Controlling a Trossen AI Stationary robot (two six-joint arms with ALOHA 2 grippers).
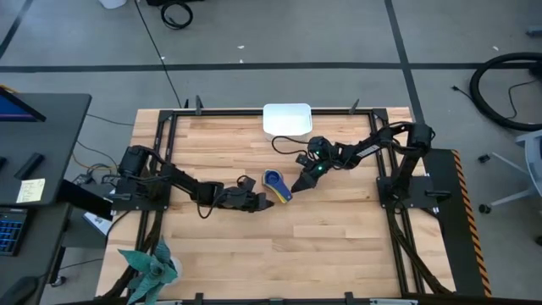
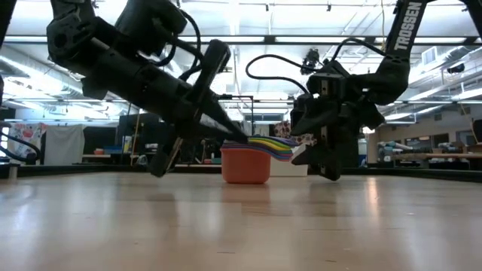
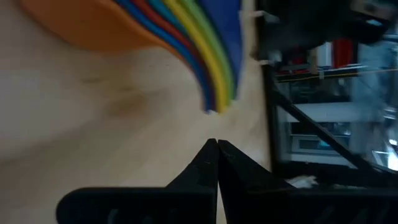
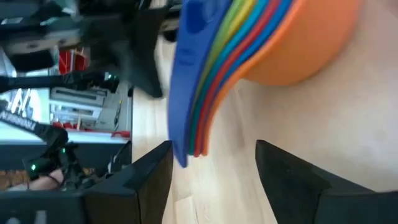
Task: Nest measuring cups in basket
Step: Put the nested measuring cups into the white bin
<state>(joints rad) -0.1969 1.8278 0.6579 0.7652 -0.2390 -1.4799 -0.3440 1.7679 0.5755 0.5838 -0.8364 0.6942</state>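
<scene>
I will next use my right gripper to grab the stack by its handle ends, so that I can nest the measuring cups in the white basket [image 1: 288, 119].
The measuring cups [image 1: 273, 180] sit nested in one stack on the bare wood at the table's middle. The orange cup [image 2: 245, 167] is outermost, and the fanned handles [image 2: 273, 147] point toward the near right. The white basket [image 1: 288, 119] stands at the far edge, apart from the stack. My left gripper [image 3: 217, 144] is shut and points at the handle ends [image 3: 216, 106] from the left, with a strip of table between them. My right gripper [image 4: 214, 162] is open and comes from the right. Its fingers stand on either side of the handle ends [image 4: 186, 146].
A teal spiky plant [image 1: 152, 267] stands at the near left corner. A black frame rail [image 1: 169, 127] runs around the tabletop, and a dark cable [image 1: 284, 146] loops between the basket and my right arm. Bare wood lies near of the stack.
</scene>
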